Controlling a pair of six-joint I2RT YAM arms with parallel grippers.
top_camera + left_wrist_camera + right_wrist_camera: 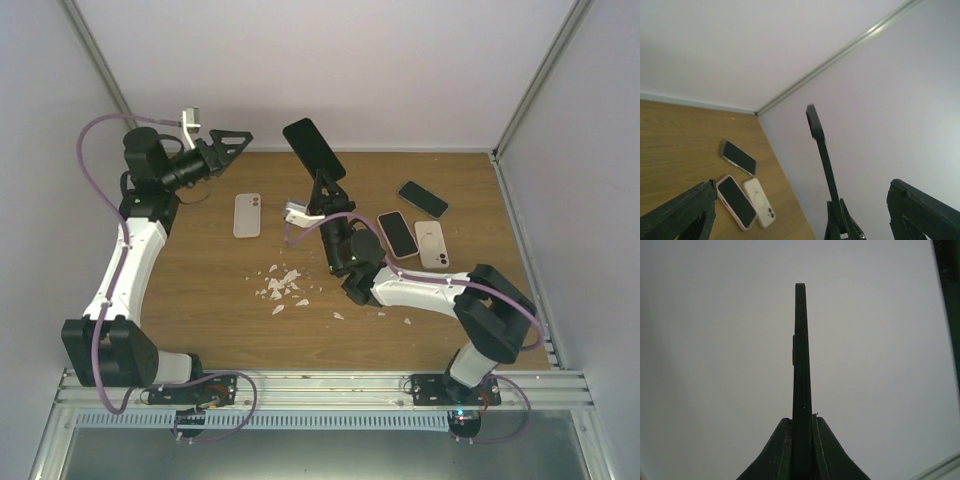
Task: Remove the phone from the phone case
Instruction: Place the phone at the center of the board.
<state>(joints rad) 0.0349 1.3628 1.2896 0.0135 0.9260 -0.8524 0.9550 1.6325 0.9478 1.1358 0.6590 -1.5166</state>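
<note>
My left gripper moves toward the black phone (313, 148) (821, 155), before it closes on it. The phone stands beyond its fingers, so closing now would miss.
My right gripper (324, 188) is shut on the bottom edge of a black phone (313, 148) and holds it upright, high above the table's middle. In the right wrist view the phone (800, 360) shows edge-on, clamped between the two pads at my gripper (801, 426). I cannot tell the phone case from the phone on this dark slab. My left gripper (240, 139) hangs open in the air at the back left, pointing towards the phone and apart from it. The left wrist view has the phone (821, 155) edge-on between my wide-open left gripper (802, 200).
On the wooden table (200, 290) lie a white phone back-up (246, 215), a pink-cased phone (397, 233), a white case (431, 243) and a dark phone (422, 198). White scraps (283, 285) are scattered near the centre. Walls close in the back and both sides.
</note>
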